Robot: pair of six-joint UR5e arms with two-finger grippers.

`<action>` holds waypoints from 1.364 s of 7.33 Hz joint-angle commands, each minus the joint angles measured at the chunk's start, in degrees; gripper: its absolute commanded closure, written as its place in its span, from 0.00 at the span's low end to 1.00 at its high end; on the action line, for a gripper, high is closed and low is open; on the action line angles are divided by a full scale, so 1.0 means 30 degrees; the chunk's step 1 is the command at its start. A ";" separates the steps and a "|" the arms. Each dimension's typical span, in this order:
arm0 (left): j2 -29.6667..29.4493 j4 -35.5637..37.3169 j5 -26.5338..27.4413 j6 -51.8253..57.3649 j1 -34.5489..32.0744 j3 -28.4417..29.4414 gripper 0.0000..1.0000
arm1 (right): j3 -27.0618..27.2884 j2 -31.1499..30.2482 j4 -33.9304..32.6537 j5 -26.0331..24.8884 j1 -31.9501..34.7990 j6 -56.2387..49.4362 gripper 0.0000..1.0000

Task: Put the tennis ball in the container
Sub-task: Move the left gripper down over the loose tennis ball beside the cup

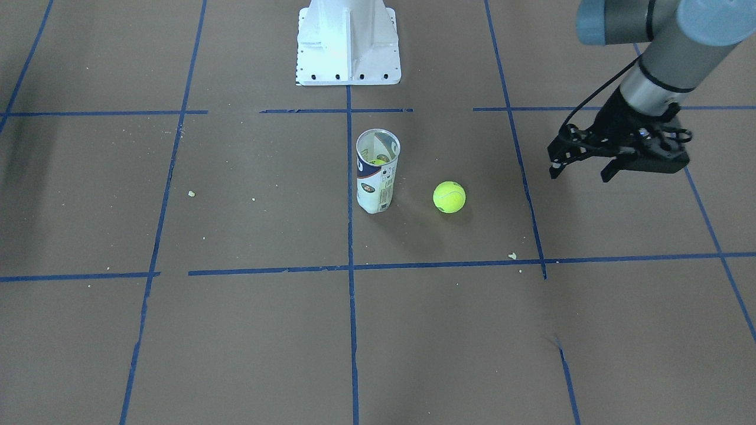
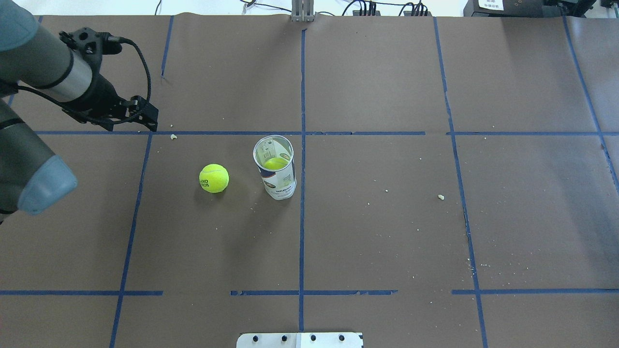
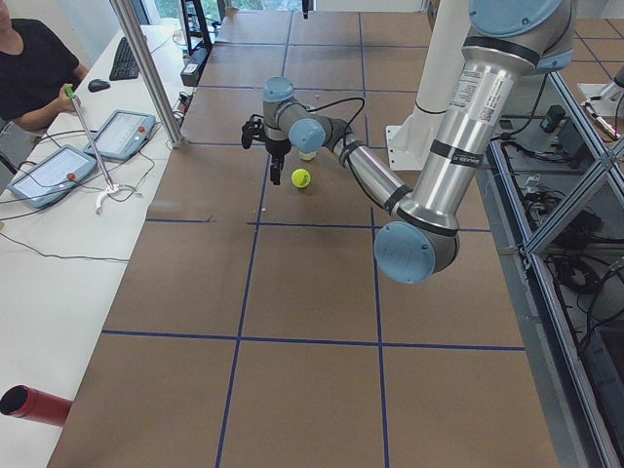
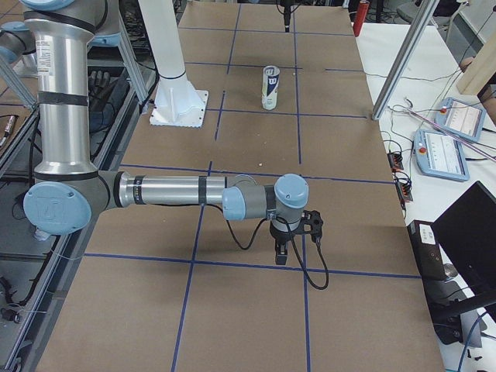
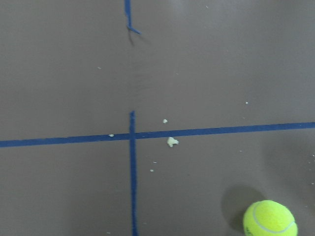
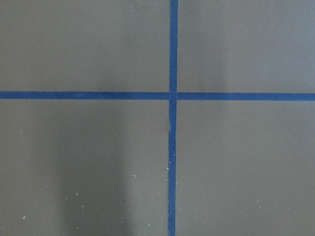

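I should next use my left gripper to grab the tennis ball around its round middle (image 1: 449,197), so that I can drop the ball into the container (image 1: 377,171).
The tennis ball (image 1: 449,196) (image 2: 213,178) lies on the brown paper, a short gap from the container (image 1: 377,171) (image 2: 275,169), which stands upright with its mouth open. A second yellow ball (image 2: 275,163) shows inside the can. My left gripper (image 1: 580,173) (image 2: 131,126) hovers open and holds nothing, off to the ball's outer far side. Its wrist view catches the tennis ball (image 5: 269,219) in the lower right corner. My right gripper (image 4: 297,246) shows in the exterior right view, low over the table far from the can (image 4: 270,87); it holds nothing, but I cannot tell whether it is open or closed.
The white pedestal (image 1: 348,41) (image 2: 300,340) stands at the robot's side, behind the can. Blue tape lines cross the paper, with small crumbs (image 1: 512,255) scattered about. A red cylinder (image 3: 34,405) lies on the operators' side table.
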 commanded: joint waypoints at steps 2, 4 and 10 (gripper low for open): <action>-0.1185 -0.0285 0.1891 -0.4183 0.3188 0.1171 0.00 | 0.0001 0.0000 0.0000 0.0000 0.0015 0.0000 0.00; -0.1509 -0.2386 0.1924 -0.5356 0.3833 0.2753 0.00 | 0.0001 0.0000 0.0000 0.0000 0.0015 0.0000 0.00; -0.2125 -0.3594 0.2451 -0.5713 0.4775 0.4424 0.00 | 0.0001 0.0000 0.0000 0.0000 0.0015 0.0000 0.00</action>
